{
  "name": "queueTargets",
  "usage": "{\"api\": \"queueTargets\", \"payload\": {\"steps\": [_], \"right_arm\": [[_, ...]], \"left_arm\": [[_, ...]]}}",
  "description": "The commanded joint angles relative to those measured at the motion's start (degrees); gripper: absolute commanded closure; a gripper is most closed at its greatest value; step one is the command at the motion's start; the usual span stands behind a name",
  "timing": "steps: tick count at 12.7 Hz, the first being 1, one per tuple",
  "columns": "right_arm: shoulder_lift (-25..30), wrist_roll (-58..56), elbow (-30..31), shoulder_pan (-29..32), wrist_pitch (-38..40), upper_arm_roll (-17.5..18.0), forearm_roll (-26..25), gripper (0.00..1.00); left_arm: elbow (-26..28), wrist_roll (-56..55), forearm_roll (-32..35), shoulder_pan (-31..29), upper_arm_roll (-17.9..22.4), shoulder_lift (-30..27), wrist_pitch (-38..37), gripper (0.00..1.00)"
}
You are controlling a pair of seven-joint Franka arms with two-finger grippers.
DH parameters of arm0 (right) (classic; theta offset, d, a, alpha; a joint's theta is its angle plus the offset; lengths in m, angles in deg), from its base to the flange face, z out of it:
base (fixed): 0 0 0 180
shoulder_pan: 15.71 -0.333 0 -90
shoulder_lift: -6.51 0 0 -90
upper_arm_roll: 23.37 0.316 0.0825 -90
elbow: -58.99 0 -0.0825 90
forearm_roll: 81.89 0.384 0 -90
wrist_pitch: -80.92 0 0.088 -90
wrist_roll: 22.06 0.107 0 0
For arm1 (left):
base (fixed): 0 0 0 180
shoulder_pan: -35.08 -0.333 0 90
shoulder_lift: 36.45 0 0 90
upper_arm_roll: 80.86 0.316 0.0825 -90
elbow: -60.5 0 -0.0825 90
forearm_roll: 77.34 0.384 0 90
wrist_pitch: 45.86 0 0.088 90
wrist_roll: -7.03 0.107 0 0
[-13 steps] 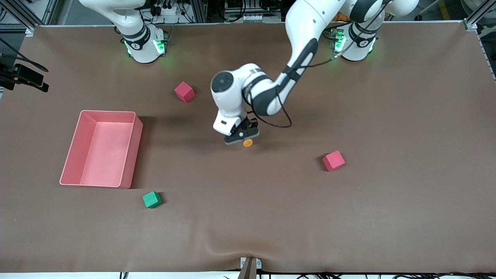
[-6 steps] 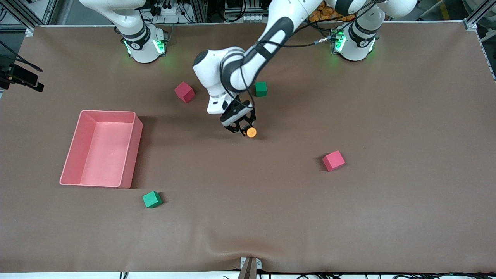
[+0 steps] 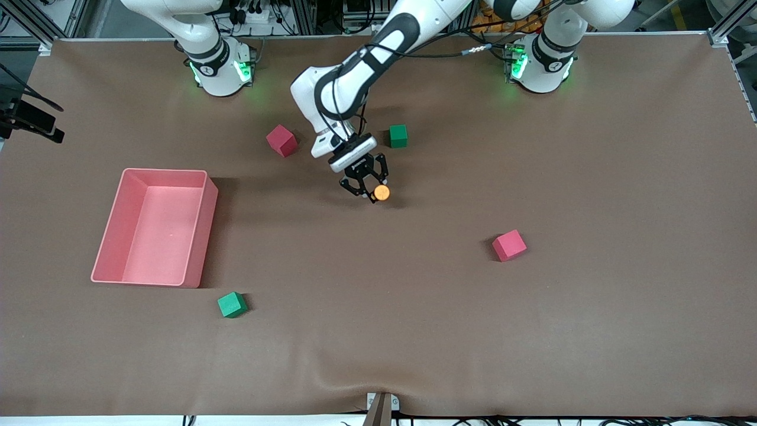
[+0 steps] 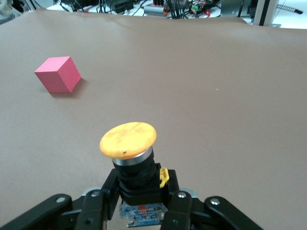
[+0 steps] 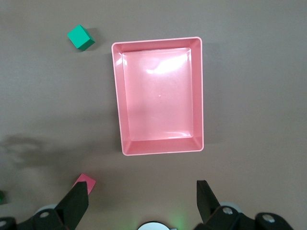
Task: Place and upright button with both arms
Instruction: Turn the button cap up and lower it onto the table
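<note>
The button's blue base (image 4: pixel 144 214) is above the brown cloth, so my left gripper should keep holding the button and lower it about 8 cm first, then let go once it rests upright there.
The button (image 3: pixel 382 192) has a round orange cap (image 4: pixel 128 139) on a black blocky body. My left gripper (image 3: pixel 372 189) is shut on that body, one finger (image 4: pixel 98 203) on each side, with the cap pointing away from the wrist. It hangs over bare brown cloth in the middle of the table, close to a green cube (image 3: pixel 398 135). My right gripper (image 5: pixel 142 194) is open and empty, high over the table beside the pink bin (image 5: pixel 201 96), with its fingers (image 5: pixel 79 201) spread wide. The front view shows only that arm's base and, at the left edge, its gripper.
The pink bin (image 3: pixel 204 225) stands toward the right arm's end. A red cube (image 3: pixel 281 140) lies beside the left wrist, and another (image 3: pixel 509 245) lies nearer the front camera, also seen in the left wrist view (image 4: pixel 58 74). A second green cube (image 3: pixel 232 305) lies near the bin.
The left arm has drawn back toward the bases with the button and turned its wrist. That uncovered the green cube. The right arm has moved slightly, its gripper going a little to the left.
</note>
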Motion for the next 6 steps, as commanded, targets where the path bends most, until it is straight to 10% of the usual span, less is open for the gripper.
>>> {"api": "queueTargets", "payload": {"steps": [1,6], "right_arm": [[-0.8,-0.1,-1.4,0.2,0.4,0.4,0.9,0.00],[-0.9,-1.4,-1.3,-0.4,0.6,0.6,0.9,0.00]], "left_arm": [[-0.4,-6.4,4.9,2.7,0.9,1.7,-2.7,0.94],[-0.3,-16.1,10.7,4.5,0.9,5.5,-3.9,0.90]]}}
